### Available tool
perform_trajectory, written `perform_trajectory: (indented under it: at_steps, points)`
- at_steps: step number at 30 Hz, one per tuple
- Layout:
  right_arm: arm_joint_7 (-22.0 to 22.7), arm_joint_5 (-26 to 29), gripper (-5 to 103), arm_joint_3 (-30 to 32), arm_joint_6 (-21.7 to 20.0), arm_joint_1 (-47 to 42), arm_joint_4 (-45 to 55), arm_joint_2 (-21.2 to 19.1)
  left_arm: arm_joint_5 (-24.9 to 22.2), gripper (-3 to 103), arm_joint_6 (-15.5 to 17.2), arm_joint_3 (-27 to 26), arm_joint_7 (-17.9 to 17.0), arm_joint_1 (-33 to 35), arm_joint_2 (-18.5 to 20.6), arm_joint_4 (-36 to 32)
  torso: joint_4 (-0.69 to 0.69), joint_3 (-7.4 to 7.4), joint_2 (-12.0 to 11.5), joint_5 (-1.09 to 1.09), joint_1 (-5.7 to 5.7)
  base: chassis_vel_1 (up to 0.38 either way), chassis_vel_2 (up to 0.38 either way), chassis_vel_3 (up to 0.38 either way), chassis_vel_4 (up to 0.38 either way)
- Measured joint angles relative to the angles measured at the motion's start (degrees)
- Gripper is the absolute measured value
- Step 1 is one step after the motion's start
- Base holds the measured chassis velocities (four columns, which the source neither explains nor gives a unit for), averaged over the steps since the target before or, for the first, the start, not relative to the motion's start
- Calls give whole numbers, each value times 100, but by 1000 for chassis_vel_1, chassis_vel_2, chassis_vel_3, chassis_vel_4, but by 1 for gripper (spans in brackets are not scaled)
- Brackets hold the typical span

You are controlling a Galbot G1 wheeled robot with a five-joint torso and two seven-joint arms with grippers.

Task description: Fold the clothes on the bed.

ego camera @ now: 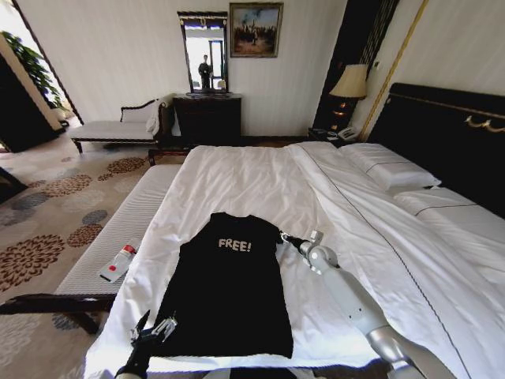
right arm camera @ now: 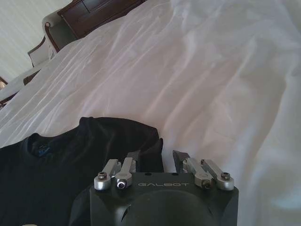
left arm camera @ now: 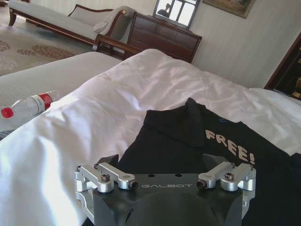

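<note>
My right gripper grabs the T-shirt (ego camera: 229, 292) by its raised sleeve edge (ego camera: 279, 236) next, since the T-shirt's body lies flat on the bed.
The clothes, a black T-shirt (ego camera: 229, 292) with white "FREE!" lettering, lie flat and chest-up near the foot of the bed (ego camera: 260, 181), sleeves tucked in so the outline is a narrow rectangle. My left gripper (ego camera: 154, 330) is at the shirt's lower left corner. In the left wrist view that gripper (left arm camera: 162, 162) stands wide open just above the shirt (left arm camera: 188, 136). My right gripper (ego camera: 286, 238) is at the shirt's right shoulder. It (right arm camera: 155, 160) is open but narrower, with the edge of the shirt (right arm camera: 70, 155) lying between its fingers.
A plastic bottle (ego camera: 118, 263) with a red cap lies on the white-cushioned bench (ego camera: 118, 229) left of the bed. Pillows (ego camera: 394, 170) and a dark headboard (ego camera: 442, 134) are at the right. A dresser (ego camera: 207, 118) stands against the far wall.
</note>
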Motion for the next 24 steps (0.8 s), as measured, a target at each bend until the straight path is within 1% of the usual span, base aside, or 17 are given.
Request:
perform_trajectory:
  at_steps: [3,5,9,12,19,23,24]
  points:
    - [-8,2,24,-38,0,42,-25,-1,-61,100,0,-58,8,4,7,18,0,0,0,0,0,0,0,0,0]
    - [-9,7,24,-38,0,42,-25,-8,-70,100,0,-66,9,4,7,21,0,0,0,0,0,0,0,0,0]
    - [-27,40,3,-10,8,-39,119,-91,-109,100,-1,-82,17,-8,12,55,-1,0,0,0,0,0,0,0,0]
    - [-27,50,1,11,18,-96,204,-112,-108,100,-1,-60,18,-26,16,62,0,-1,0,0,0,0,0,0,0]
    - [20,74,0,78,65,-209,396,-122,-116,100,-2,-61,17,-32,23,62,0,0,0,0,0,0,0,0,0]
    - [174,-194,0,396,299,-508,708,-84,-164,100,-26,-114,23,-5,17,56,2,-1,0,0,0,0,0,0,0]
    - [174,-194,0,396,299,-508,708,-84,-164,100,-26,-114,23,-5,17,56,2,-1,0,0,0,0,0,0,0]
